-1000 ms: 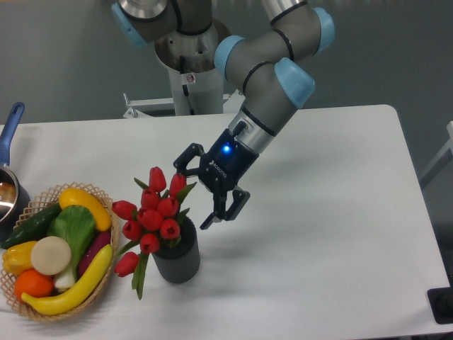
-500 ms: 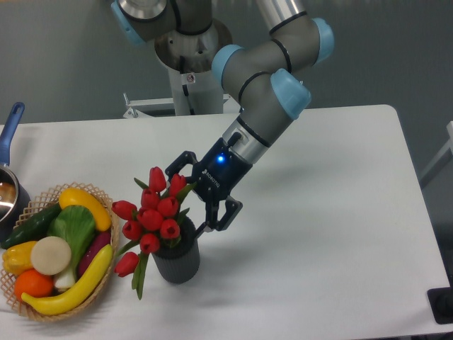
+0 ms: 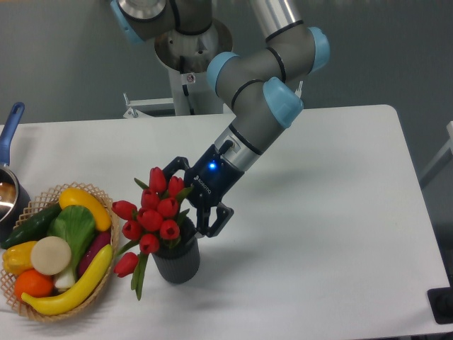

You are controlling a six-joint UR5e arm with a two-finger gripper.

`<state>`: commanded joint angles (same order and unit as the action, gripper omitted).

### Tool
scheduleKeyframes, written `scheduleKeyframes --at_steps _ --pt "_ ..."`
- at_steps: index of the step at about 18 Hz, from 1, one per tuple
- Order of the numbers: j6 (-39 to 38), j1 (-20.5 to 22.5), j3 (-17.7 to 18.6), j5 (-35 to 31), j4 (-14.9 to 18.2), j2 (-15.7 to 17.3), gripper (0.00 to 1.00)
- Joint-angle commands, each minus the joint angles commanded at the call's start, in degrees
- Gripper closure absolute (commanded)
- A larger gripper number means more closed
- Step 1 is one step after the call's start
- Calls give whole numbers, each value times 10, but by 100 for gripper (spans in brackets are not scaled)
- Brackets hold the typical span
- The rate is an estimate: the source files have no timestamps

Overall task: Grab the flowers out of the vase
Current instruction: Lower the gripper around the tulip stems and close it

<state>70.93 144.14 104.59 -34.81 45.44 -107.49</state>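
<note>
Next, my gripper grabs the flowers' stems just under the red blooms, to lift the flowers out of the vase.
The flowers, a bunch of red tulips with green leaves and stems, stand in the vase, a short dark grey ribbed cylinder at the front left of the white table. My gripper is open and comes in from the right at the height of the buds. One finger lies behind the upper tulips, the other finger is at the right edge of the bunch just above the vase mouth. The jaws do not press on the flowers. The stems inside the vase are hidden.
A wicker basket of colourful fruit and vegetables sits left of the vase, close to the drooping tulips. A metal pot with a blue handle is at the far left edge. The arm's base stands behind the table.
My gripper has moved left and slightly down towards the tulips, from beside the bunch to its right edge, staying open. The flowers and vase have not moved.
</note>
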Motion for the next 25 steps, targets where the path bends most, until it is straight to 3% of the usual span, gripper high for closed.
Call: scheduleKeyframes --at_steps 8,11,12,16,20,25 --pt "3 -3 -4 2 0 -6 1" --pt "4 -3 -3 1 -3 -7 21" --pt "5 -3 -3 1 -3 -7 23" --pt "5 -2 -4 2 -4 -5 51" --pt "4 0 -4 3 -4 -4 59" --pt "-1 5 -5 10 -4 -1 59"
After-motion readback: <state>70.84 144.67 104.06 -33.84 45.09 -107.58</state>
